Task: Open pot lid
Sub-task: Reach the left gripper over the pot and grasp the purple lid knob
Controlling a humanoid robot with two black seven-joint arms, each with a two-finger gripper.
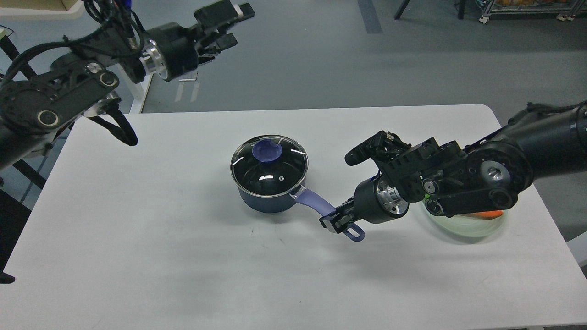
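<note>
My left gripper needs to open the pot (266,199), so next it should grab the glass lid's blue knob (267,151).
A dark blue pot (266,199) stands at the middle of the white table (137,220). Its glass lid (269,166) sits closed on it, with a blue knob (267,151) toward the far side. The pot's purple handle (316,207) points to the front right. My right gripper (336,221) is shut on this handle near its end. My left gripper (229,20) is open and empty, high above the floor beyond the table's far edge, far up and left of the lid.
A clear green bowl (472,224) holding something orange sits at the right of the table, partly hidden behind my right arm. White table legs (137,87) stand on the floor at the far left.
</note>
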